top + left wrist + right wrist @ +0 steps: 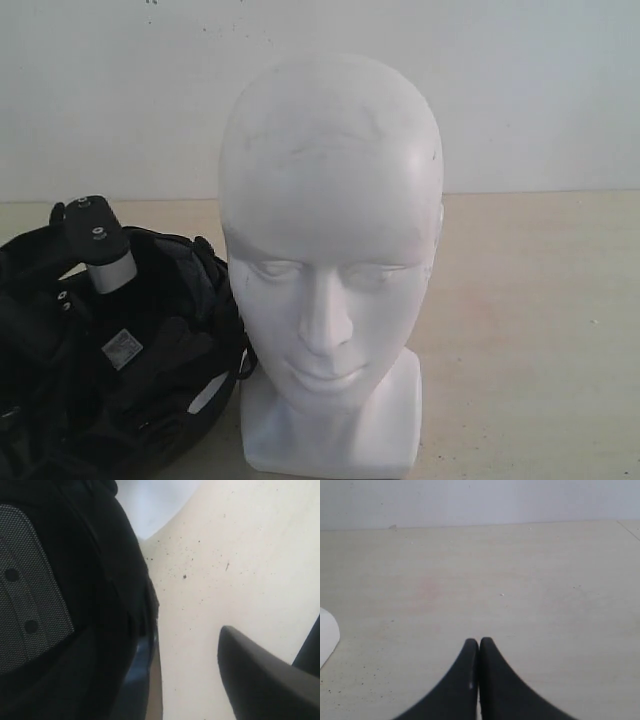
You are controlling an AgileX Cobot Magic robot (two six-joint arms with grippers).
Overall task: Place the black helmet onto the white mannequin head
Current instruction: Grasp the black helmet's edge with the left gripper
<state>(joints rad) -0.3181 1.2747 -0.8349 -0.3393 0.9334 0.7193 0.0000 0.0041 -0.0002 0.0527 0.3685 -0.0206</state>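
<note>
My left gripper grabs the helmet by its rim [142,605] next, to put the black helmet on the mannequin head.
The white mannequin head [330,260] stands upright in the middle of the exterior view, facing the camera. To its left the black helmet [130,370] lies with its opening up, showing dark lining and a small white label. My left arm [97,245] reaches down at the helmet's near rim. In the left wrist view my left gripper [160,632] is open. One dark finger [260,680] stands outside the helmet [75,605] with bare table between them; the other finger shows dimly against the dark helmet. My right gripper [479,642] is shut on nothing, over bare table.
The beige table [540,320] runs to a white wall [540,90] behind. A white edge, probably the mannequin's base [327,636], shows at the side of the right wrist view.
</note>
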